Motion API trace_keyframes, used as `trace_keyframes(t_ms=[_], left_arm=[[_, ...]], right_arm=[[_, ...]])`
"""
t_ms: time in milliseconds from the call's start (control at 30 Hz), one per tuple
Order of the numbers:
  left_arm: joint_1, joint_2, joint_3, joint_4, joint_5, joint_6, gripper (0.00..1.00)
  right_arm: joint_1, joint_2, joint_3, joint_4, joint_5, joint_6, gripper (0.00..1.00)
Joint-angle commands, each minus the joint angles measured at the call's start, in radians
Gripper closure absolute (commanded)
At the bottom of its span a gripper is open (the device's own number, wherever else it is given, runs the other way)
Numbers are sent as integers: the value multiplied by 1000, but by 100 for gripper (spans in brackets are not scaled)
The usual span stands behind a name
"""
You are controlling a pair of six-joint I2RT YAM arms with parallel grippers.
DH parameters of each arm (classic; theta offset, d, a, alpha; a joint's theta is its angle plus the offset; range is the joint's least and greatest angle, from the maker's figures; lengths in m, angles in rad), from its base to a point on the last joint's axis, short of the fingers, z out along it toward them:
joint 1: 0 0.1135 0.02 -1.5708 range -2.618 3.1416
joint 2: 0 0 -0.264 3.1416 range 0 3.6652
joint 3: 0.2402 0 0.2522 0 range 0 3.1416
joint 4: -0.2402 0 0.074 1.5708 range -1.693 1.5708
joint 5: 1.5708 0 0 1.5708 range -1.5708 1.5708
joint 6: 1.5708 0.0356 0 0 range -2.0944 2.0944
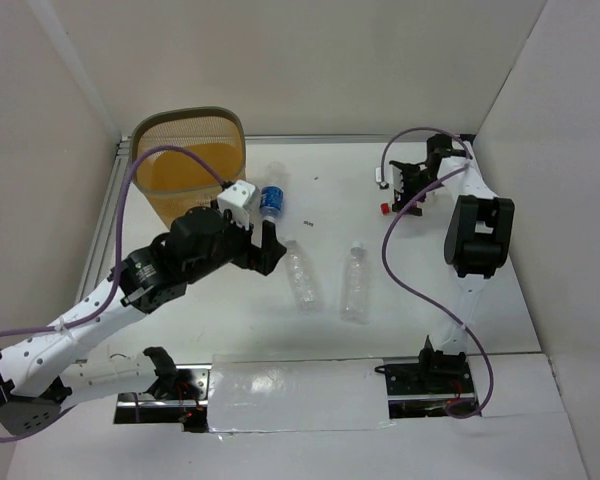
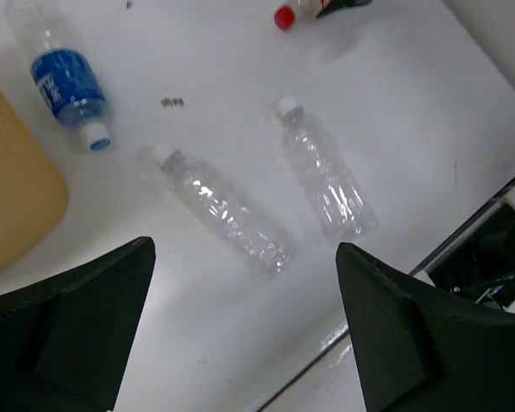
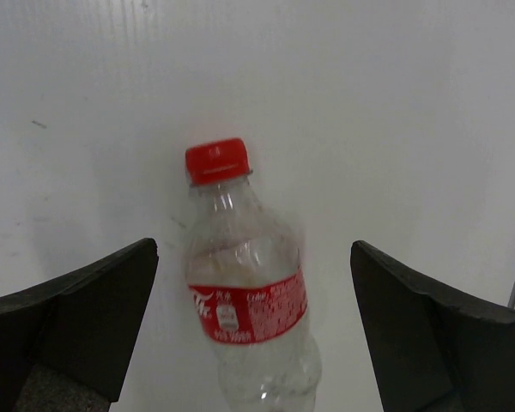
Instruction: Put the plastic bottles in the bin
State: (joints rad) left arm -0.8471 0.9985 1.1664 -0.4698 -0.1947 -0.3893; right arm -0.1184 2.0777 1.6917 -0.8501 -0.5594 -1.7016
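Note:
The red-capped bottle is between but below my right gripper's fingers in the right wrist view, so they should lower before closing.
The orange mesh bin [image 1: 185, 150] stands at the back left; its wall shows in the left wrist view [image 2: 9, 189]. A blue-labelled bottle [image 1: 271, 198] [image 2: 69, 81] lies beside it. Two clear bottles [image 1: 300, 275] [image 1: 356, 285] lie mid-table, also in the left wrist view [image 2: 223, 210] [image 2: 326, 176]. My left gripper [image 1: 265, 248] [image 2: 245, 335] is open and empty, above the table near the left clear bottle. My right gripper [image 1: 400, 185] [image 3: 253, 326] is open, its jaws on either side of a red-capped, red-labelled bottle [image 3: 249, 292] [image 1: 385, 207] without touching it.
White walls enclose the table on the left, back and right. A metal rail [image 1: 105, 215] runs along the left edge behind the bin. The arm bases and a foil strip [image 1: 300, 395] sit at the near edge. The right arm's purple cable [image 1: 405, 270] loops over the table's right side.

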Motion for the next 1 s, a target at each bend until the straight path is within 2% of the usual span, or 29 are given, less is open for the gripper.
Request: trace_keyframes(t_ms=[0, 167, 433, 533, 700, 733, 833, 867, 967], left_arm=[[-55, -37, -4, 3, -57, -71, 1], [-118, -28, -14, -47, -101, -101, 1], [-139, -17, -65, -49, -111, -131, 1], [-150, 8, -65, -39, -111, -131, 1], [-159, 43, -45, -39, -111, -120, 1], [-159, 43, -45, -39, -111, -120, 1], [-168, 43, -45, -30, -111, -120, 1], [-168, 43, -45, -30, -111, -120, 1], [-188, 32, -66, -21, -111, -131, 1]], right_arm=[[25, 77, 72, -6, 71, -79, 0], [46, 140, 111, -27, 133, -89, 0], [46, 154, 72, 63, 251, -67, 1], [37, 166, 82, 28, 262, -58, 6], [37, 176, 94, -84, 240, -58, 27], [37, 176, 94, -98, 240, -58, 38], [37, 144, 60, -138, 204, -58, 51], [48, 133, 51, -147, 181, -58, 59], [74, 76, 66, -210, 104, -49, 68]])
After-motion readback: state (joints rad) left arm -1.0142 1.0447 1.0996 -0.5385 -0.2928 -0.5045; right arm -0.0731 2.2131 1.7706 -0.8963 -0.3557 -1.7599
